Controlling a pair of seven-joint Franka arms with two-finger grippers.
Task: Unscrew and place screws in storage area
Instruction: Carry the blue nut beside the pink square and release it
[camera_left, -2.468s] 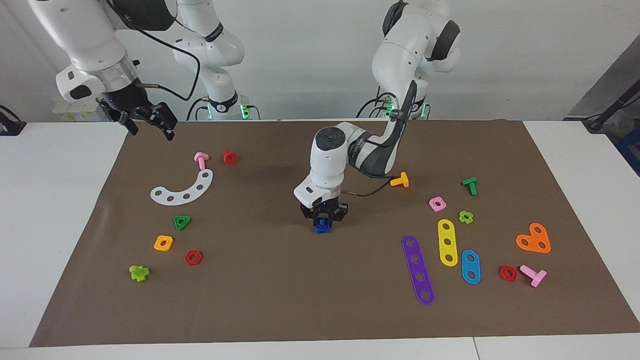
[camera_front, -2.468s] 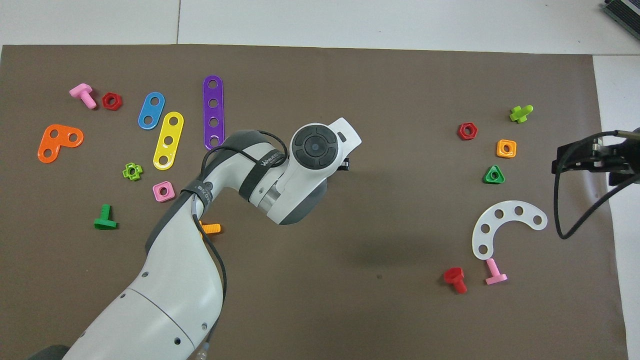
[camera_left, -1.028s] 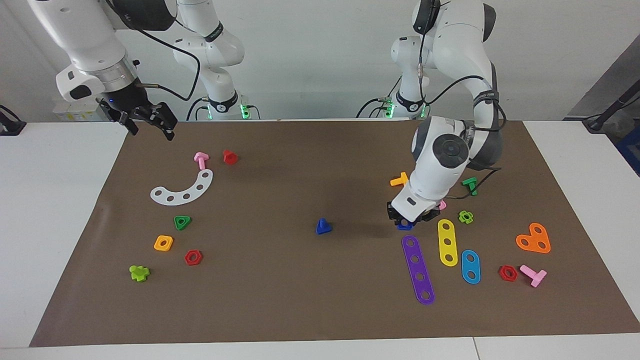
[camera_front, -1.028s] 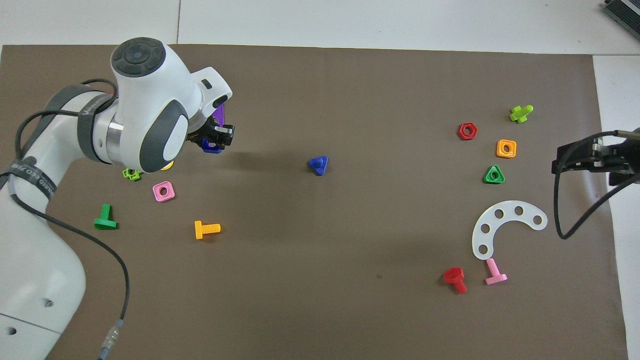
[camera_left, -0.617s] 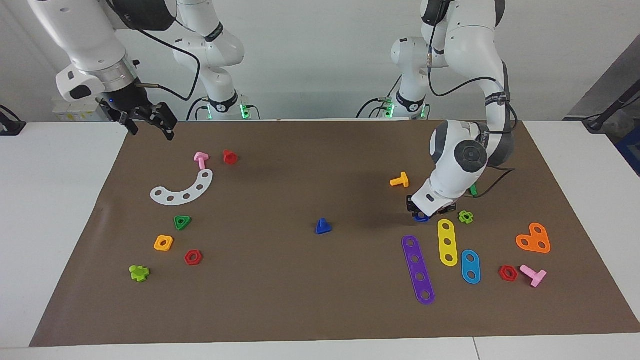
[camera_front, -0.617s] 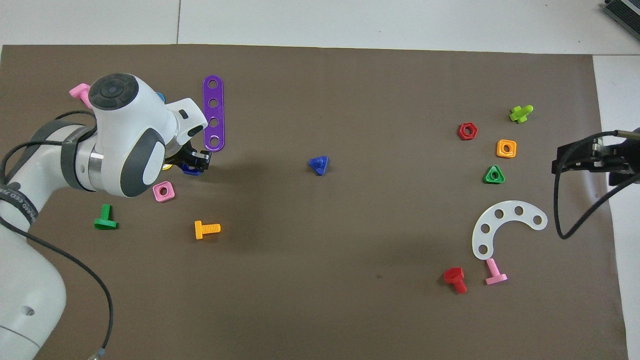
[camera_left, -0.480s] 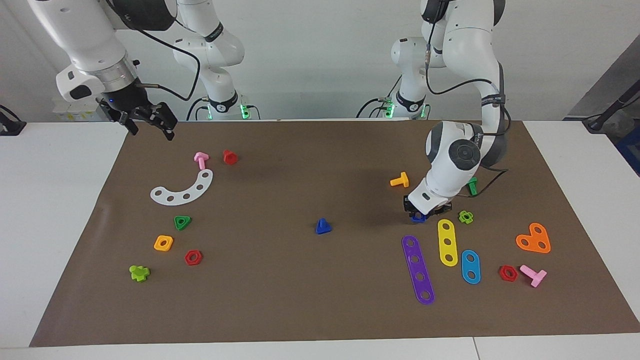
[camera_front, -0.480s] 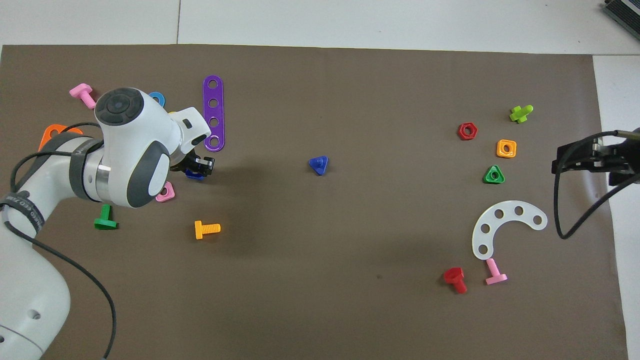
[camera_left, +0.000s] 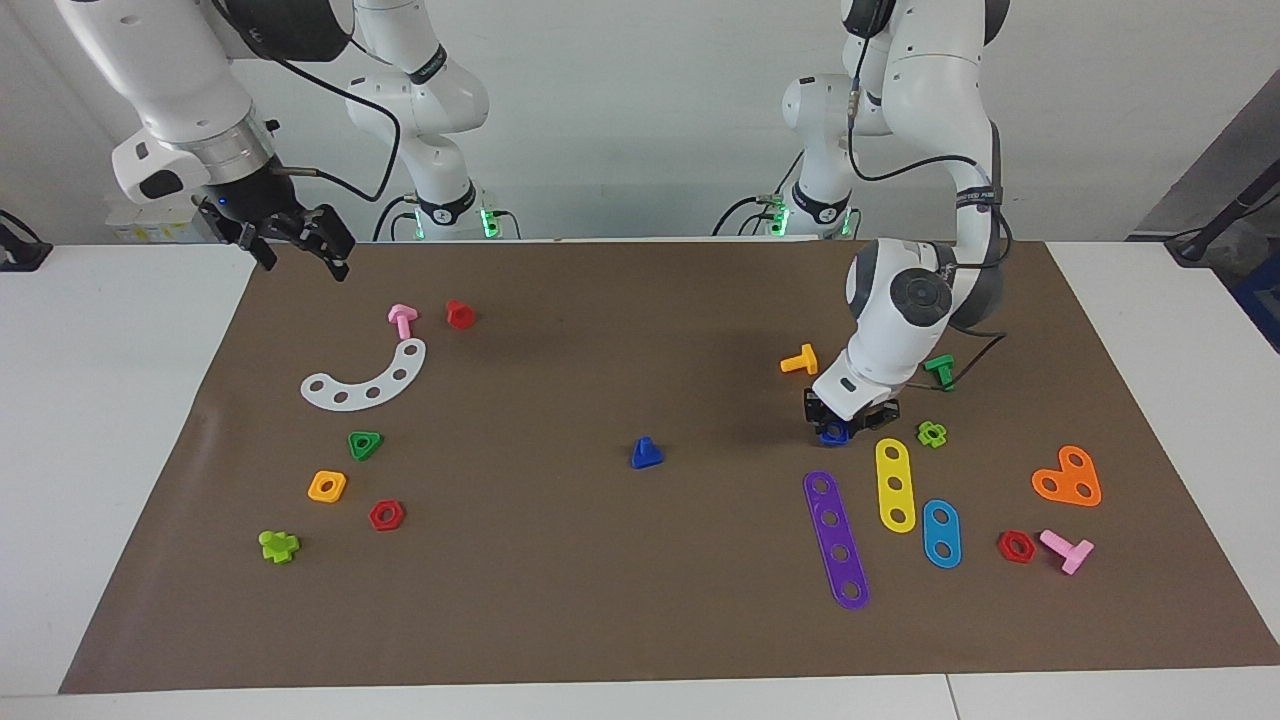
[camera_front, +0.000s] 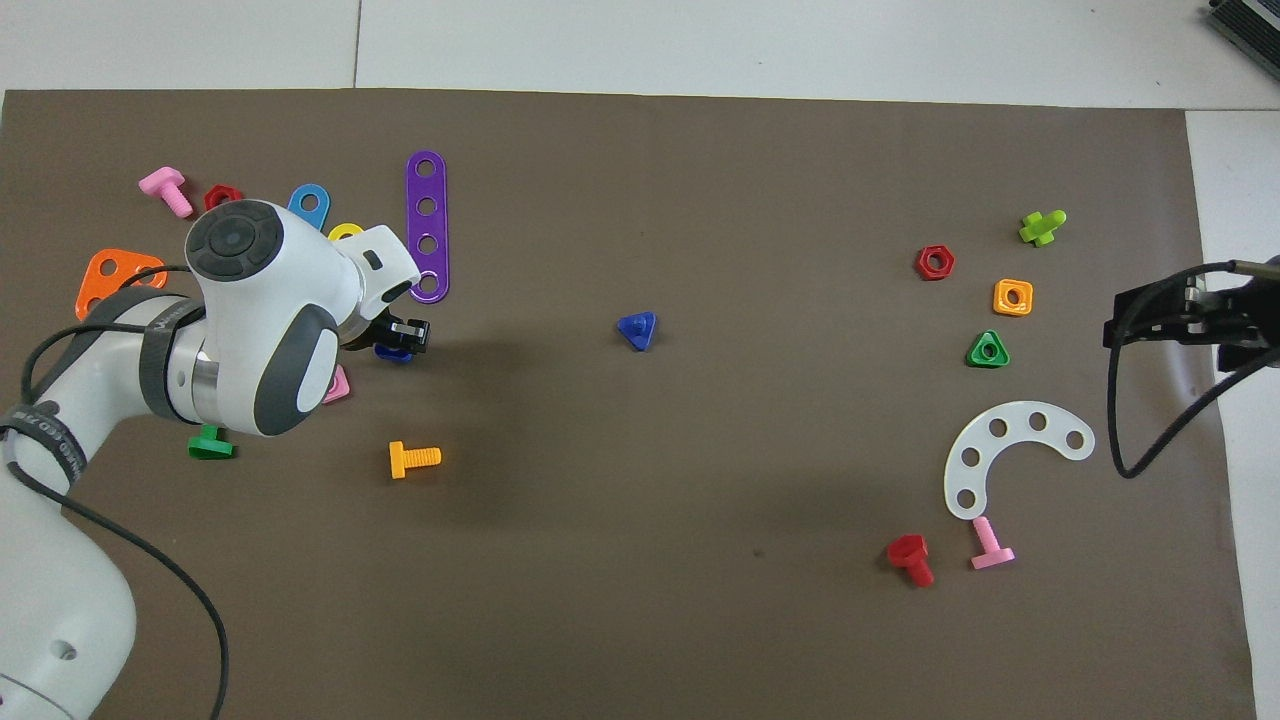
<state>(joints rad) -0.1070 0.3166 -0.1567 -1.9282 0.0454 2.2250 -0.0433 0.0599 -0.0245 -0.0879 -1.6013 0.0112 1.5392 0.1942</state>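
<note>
The dark-blue triangular-headed bolt needs to be stored. My right gripper should next take hold of the bolt by its upright stub (camera_front: 638, 324).
The dark-blue triangular-headed bolt (camera_left: 646, 454) stands alone in the middle of the brown mat (camera_left: 620, 600), head down and stub up; it also shows in the overhead view (camera_front: 636, 329). My left gripper (camera_left: 836, 424) is low over the mat toward the left arm's end, opening over the dark-blue square nut (camera_left: 832, 435). The nut sits at mat level, beside the purple strip's nearer end. In the overhead view the left gripper (camera_front: 397, 340) and the nut (camera_front: 393, 352) peek out from under the wrist. My right gripper (camera_left: 303, 262) waits open and empty, up over the mat's corner.
Around the left gripper lie a purple strip (camera_left: 836, 540), a yellow strip (camera_left: 895, 484), a lime nut (camera_left: 932, 433), an orange bolt (camera_left: 800, 360), a green bolt (camera_left: 940, 370) and a half-hidden pink nut (camera_front: 337, 385). Toward the right arm's end lie a white curved piece (camera_left: 365, 380) and a green triangular nut (camera_left: 365, 444).
The left gripper lifted the blue nut off the bolt in the middle and carried it toward the left arm's end, then lowered it beside the purple strip. The right arm has not moved.
</note>
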